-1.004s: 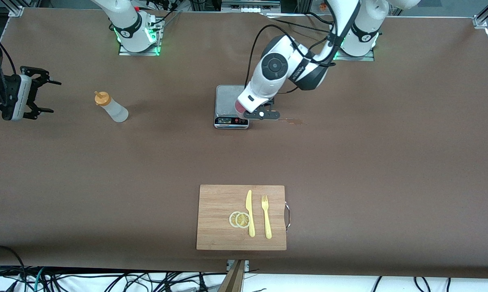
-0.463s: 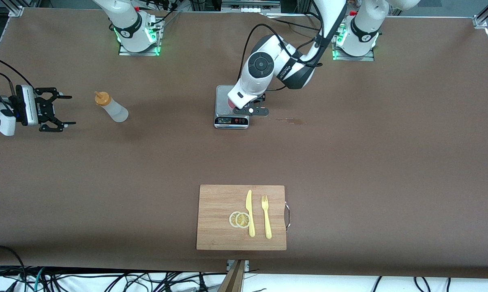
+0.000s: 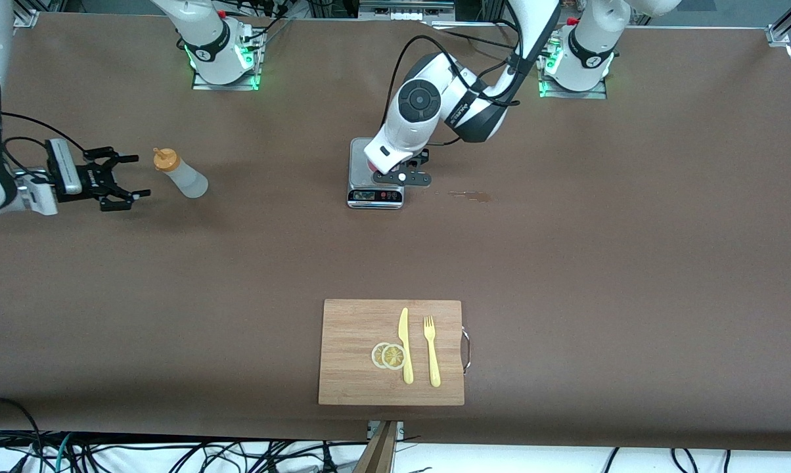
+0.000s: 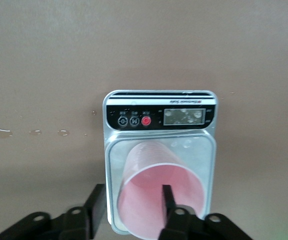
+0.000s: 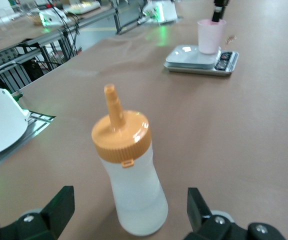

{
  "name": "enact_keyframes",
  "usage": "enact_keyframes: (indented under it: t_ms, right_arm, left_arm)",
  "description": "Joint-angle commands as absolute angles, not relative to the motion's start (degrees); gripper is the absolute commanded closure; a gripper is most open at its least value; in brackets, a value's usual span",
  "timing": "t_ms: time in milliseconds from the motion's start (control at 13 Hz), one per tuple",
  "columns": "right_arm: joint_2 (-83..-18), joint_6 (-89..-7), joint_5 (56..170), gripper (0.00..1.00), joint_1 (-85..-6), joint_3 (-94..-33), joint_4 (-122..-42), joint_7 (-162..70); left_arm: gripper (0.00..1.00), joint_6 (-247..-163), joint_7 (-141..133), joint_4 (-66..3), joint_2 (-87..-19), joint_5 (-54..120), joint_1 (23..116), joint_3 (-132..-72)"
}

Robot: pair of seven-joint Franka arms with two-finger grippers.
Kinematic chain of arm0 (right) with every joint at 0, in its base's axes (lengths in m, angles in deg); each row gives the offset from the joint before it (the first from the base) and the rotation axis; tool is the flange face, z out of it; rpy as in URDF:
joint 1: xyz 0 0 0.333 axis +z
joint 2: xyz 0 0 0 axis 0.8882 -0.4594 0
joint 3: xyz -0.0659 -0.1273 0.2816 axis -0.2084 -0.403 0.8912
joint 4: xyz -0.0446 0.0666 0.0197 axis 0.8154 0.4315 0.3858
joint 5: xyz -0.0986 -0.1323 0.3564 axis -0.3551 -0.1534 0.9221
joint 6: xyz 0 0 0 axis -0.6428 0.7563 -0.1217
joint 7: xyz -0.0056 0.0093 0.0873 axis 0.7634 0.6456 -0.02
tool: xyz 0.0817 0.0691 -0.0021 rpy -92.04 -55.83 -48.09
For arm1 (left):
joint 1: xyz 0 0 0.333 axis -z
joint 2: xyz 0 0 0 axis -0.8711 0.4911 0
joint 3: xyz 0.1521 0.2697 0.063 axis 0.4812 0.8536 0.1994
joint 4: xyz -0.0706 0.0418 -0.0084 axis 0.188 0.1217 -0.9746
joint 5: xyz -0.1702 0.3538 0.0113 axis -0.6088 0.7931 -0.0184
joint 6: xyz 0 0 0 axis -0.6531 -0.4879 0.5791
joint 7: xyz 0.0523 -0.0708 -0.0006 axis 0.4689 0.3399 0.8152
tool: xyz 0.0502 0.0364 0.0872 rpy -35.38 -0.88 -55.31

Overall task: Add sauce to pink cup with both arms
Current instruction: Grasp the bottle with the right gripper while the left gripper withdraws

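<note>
I should next grab the sauce bottle by its whitish body (image 5: 136, 195) with my right gripper, to squeeze sauce into the pink cup (image 5: 210, 36).
The sauce bottle (image 3: 184, 179), whitish with an orange cap, stands on the table toward the right arm's end. My right gripper (image 3: 141, 175) is open, low beside it, with the bottle (image 5: 129, 180) between and just ahead of the fingers (image 5: 61, 204). The pink cup (image 4: 144, 190) stands on the grey scale (image 3: 374, 195); in the front view the left wrist hides most of it. My left gripper (image 4: 132, 200) is open, one finger inside the cup, the other outside. The cup also shows in the right wrist view (image 5: 210, 37).
A wooden cutting board (image 3: 356, 368) with two lemon slices (image 3: 389, 355), a yellow knife (image 3: 405, 345) and a fork (image 3: 431, 351) lies near the front edge. A small wet stain (image 3: 471, 195) is beside the scale, toward the left arm's end.
My right gripper has moved in toward the sauce bottle. My left gripper has shifted over the scale toward the right arm's end.
</note>
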State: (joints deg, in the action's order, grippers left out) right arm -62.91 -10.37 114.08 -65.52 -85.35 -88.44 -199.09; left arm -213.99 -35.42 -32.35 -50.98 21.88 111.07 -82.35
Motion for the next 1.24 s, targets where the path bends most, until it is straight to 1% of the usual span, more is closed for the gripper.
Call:
enact_keyframes:
  t_ms: [0,232,386,618,772,1004,1081,1158]
  right_arm:
    - [-67.9,-6.5,117.7,0.00,-66.7,-85.5,-87.6,-206.9]
    - [-68.9,-5.0,118.7,0.00,-67.0,-85.4,-89.3,-211.0]
    - [-68.9,-4.1,120.4,0.00,-67.0,-85.3,-91.8,-215.6]
    - [-69.0,-3.6,121.9,0.00,-66.9,-85.3,-94.8,-222.1]
    - [-69.1,-3.6,122.7,0.00,-66.9,-85.3,-96.3,-225.3]
    - [-70.7,-3.5,124.7,0.01,-66.9,-85.0,-96.6,-225.8]
    - [-70.9,-3.5,125.0,0.07,-66.8,-84.6,-96.6,-226.0]
    - [-70.9,-3.5,125.1,0.18,-66.8,-84.5,-96.6,-226.0]
  left_arm:
    - [0.00,-206.3,-34.9,-27.2,-53.7,21.2,109.0,-81.7]
    - [0.00,-198.0,-34.3,-23.0,-57.0,24.9,103.2,-80.8]
    - [0.00,-193.3,-29.0,-22.7,-61.0,29.4,98.0,-80.6]
    - [0.00,-183.6,-20.0,-22.6,-67.1,34.0,88.6,-80.6]
    - [0.00,-180.6,-12.9,-22.6,-69.3,34.0,82.0,-80.6]
    - [0.00,-178.2,-4.4,-22.7,-70.9,36.2,74.2,-81.0]
    - [0.00,-177.3,-1.4,-22.7,-71.4,37.8,72.1,-81.2]
    - [0.00,-176.4,1.0,-22.7,-71.9,38.6,69.9,-81.6]
